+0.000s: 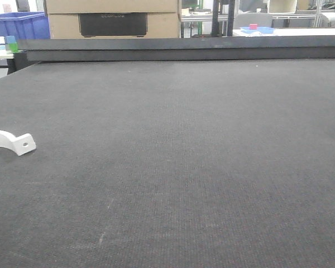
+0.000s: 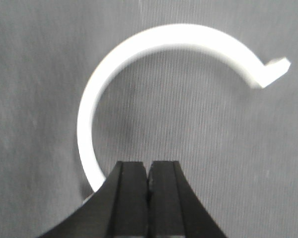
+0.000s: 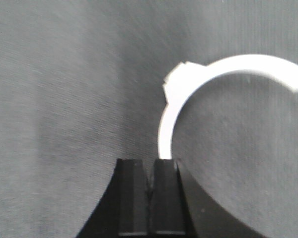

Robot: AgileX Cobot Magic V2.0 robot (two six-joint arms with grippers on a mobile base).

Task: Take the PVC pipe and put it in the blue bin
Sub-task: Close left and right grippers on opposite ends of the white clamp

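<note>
My right gripper grabs the white PVC pipe by its thin curved piece beside the pipe's wide tab next, to place the pipe in the blue bin.
A white curved PVC pipe (image 1: 11, 142) lies on the dark mat at the left edge of the front view, showing its flat tab with one round hole. In the left wrist view a white half-ring PVC pipe (image 2: 139, 49) arches on the mat just ahead of my left gripper (image 2: 149, 168), which is shut with nothing between its jaws. The ring's lower end runs behind the left finger. In the right wrist view my right gripper (image 3: 150, 166) is shut and empty, and a white curved piece (image 3: 228, 67) ends just past its right finger. Neither gripper shows in the front view.
A blue bin (image 1: 17, 25) stands beyond the table's far left corner. A raised dark rail (image 1: 178, 47) runs along the table's far edge. Behind it stand a cardboard box (image 1: 111, 19) and, on another table at the right, a small blue tray (image 1: 257, 29).
</note>
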